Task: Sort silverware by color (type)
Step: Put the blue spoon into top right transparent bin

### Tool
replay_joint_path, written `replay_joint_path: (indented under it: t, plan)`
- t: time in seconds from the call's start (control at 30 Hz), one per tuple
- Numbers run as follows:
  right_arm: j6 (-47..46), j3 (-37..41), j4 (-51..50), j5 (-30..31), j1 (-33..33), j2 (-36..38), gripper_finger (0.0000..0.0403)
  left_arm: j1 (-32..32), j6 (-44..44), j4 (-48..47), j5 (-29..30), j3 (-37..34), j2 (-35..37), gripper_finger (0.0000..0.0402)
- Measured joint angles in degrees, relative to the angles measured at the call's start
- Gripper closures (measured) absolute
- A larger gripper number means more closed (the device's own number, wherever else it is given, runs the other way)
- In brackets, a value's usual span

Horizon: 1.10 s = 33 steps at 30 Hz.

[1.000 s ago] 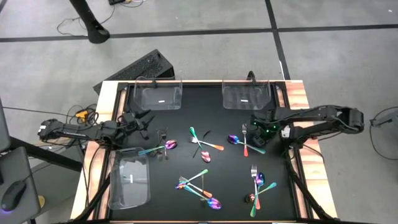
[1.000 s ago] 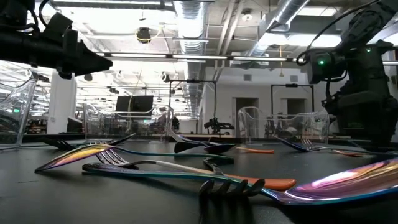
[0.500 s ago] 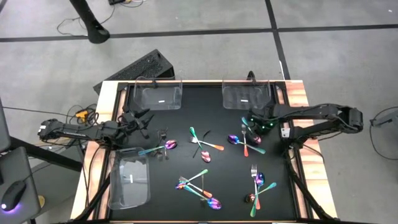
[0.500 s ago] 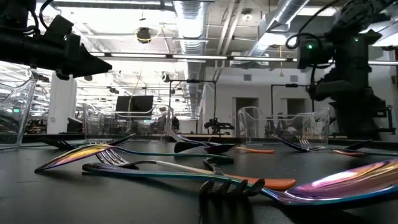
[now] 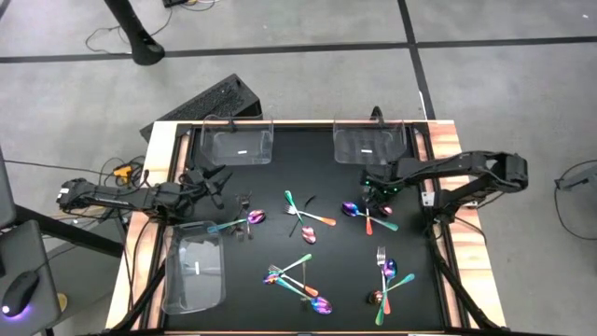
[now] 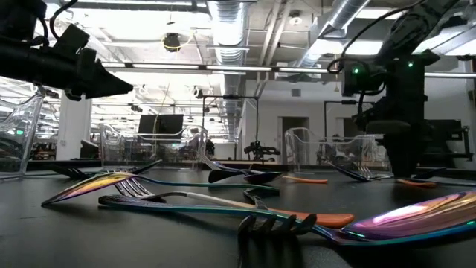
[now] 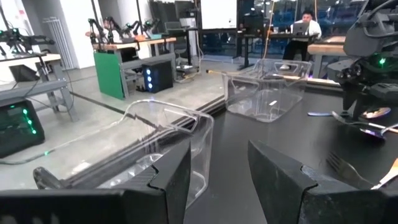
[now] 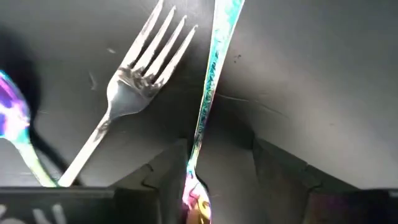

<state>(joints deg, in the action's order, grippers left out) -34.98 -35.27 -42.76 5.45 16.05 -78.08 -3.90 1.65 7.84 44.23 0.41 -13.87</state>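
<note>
I should pick up the iridescent spoon [image 8: 198, 200] next with my right gripper, by its slim handle's neck [image 8: 195, 153]. The iridescent pieces need to be sorted into their tray.
Iridescent, coppery and dark forks and spoons lie in loose groups on the black tabletop [image 5: 280, 177]. My right gripper [image 5: 374, 189] points down, open, over the group on the table's right side [image 5: 367, 213]. In its wrist view [image 8: 217, 149] a slim iridescent handle [image 8: 208, 93] runs between the two fingers, which stand on either side of it without touching. A grey fork [image 8: 134, 81] lies next to that handle. My left gripper [image 5: 220, 181] hovers level at the table's left side, open with nothing between its fingers [image 7: 219, 149].
Two clear trays stand at the far edge [image 5: 239, 145] [image 5: 370, 143], and a third at the near left [image 5: 196, 271]. Other silverware groups lie at mid-left [image 5: 241, 222], centre [image 5: 306, 217], near centre [image 5: 297, 280] and near right [image 5: 387, 280].
My right gripper has moved toward the table's left edge, from beside the right-hand silverware group to over it. The silverware has stayed where it lay.
</note>
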Motion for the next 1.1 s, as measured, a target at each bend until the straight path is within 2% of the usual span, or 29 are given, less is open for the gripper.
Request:
replay_joint_path:
  t: [0.1, 0.17, 0.27, 0.4, 0.47, 0.57, 0.7, 0.97, 1.1]
  plan:
    - [1.2, -0.2, 0.8, 0.0, 0.1, -2.1, 0.0196, 0.0, 0.1, 0.0, 0.1, 0.0, 0.0, 0.0251]
    - [2.5, -0.4, 0.7, 0.2, 0.1, -3.4, 0.0215, 0.0, 0.1, 0.0, 0.2, 0.0, 0.0, 0.0251]
    - [3.4, -0.5, 0.9, 0.7, 0.1, -4.6, 0.0267, 0.0, 0.1, -0.1, 0.4, 0.0, 0.0, 0.0251]
    - [3.5, -0.4, 1.1, 1.1, 0.1, -4.4, 0.0365, 0.0, 0.6, -0.5, 1.4, 0.0, 0.0, 0.0251]
    - [3.8, -0.2, 1.2, 0.8, 0.1, -3.3, 0.0388, 0.0, 1.0, -0.5, 1.6, 0.0, 0.0, 0.0251]
    - [4.0, 0.0, 1.2, -0.7, 0.1, -0.8, 0.0382, 0.0, 1.1, -0.8, 1.6, 0.0, 0.0, 0.0251]
    - [4.7, -2.3, -4.0, -0.7, 0.2, 2.8, 0.0387, 0.0, 1.5, -0.9, 1.1, 0.0, 0.0, 0.0251]
    - [21.6, -12.1, -4.5, 12.8, -0.7, 6.7, 0.0392, 0.0, 2.1, -0.9, 1.3, 0.0, 0.0, 0.0251]
    - [36.5, -17.4, -3.2, 20.9, -0.4, 6.0, 0.0392, 0.0, 2.1, -0.7, 1.3, 0.0, 0.0, 0.0251]
